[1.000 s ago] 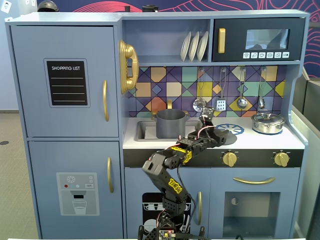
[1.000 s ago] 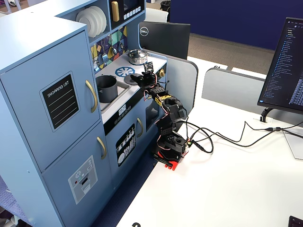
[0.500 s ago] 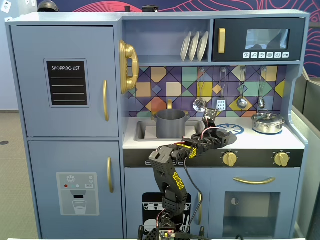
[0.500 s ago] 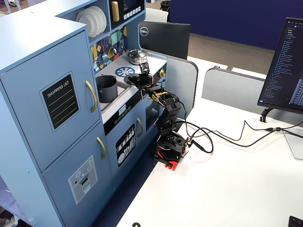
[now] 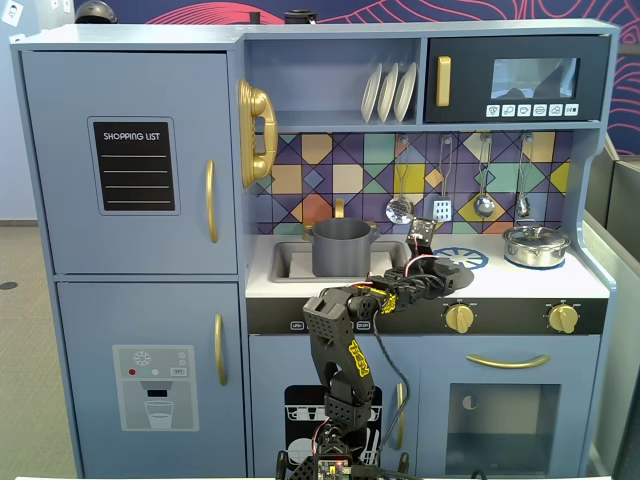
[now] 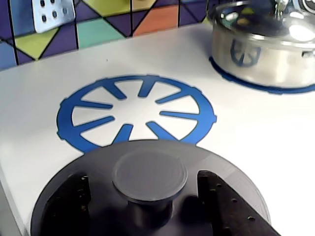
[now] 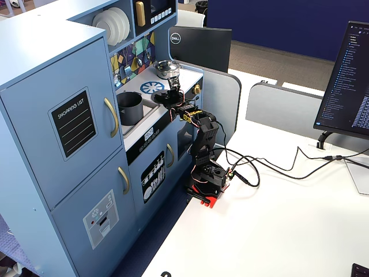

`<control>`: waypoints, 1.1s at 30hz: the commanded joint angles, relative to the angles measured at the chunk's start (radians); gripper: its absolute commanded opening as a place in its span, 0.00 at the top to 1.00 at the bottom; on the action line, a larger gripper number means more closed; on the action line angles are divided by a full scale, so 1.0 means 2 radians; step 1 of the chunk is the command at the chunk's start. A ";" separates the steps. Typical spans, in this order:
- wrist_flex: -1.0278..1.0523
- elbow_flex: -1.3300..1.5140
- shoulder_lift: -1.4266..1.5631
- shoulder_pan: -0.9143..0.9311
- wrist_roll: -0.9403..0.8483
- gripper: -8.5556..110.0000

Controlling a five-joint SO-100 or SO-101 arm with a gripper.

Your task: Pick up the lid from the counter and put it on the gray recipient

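I need to grip the dark-gray lid by its round knob with my gripper next. Then the lid can go on the gray recipient [image 5: 342,247].
The dark-gray lid [image 6: 206,160] with its round knob [image 6: 150,174] fills the bottom of the wrist view and covers the near edge of the blue burner print [image 6: 98,110] on the pale counter [image 6: 256,137]. I cannot tell whether it rests on the counter. My gripper [image 6: 147,184] straddles the knob, its black fingers [image 6: 76,194] standing apart on either side with gaps to the knob. In a fixed view the gripper [image 5: 438,268] is over the counter, right of the gray recipient [image 5: 342,247], which stands open in the sink basin [image 5: 285,262]. The recipient also shows in the other fixed view [image 7: 130,108].
A shiny silver pot [image 6: 266,49] with its own lid stands on the far right burner [image 5: 536,245]. Utensils [image 5: 400,208] hang on the tiled back wall behind the counter. Gold knobs [image 5: 459,317] sit below the front edge. The arm's base [image 7: 206,179] stands on the white table.
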 commanded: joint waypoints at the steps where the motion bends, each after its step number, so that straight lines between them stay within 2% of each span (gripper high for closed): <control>1: -0.019 -0.040 -0.002 -0.005 -0.001 0.77; 8: -0.021 -0.051 -0.018 -0.009 0.002 0.80; 14: -0.020 -0.054 -0.025 -0.018 -0.001 0.93; 26: -0.018 -0.058 -0.012 -0.029 0.013 0.93; 33: 0.005 -0.109 0.001 -0.031 0.005 0.93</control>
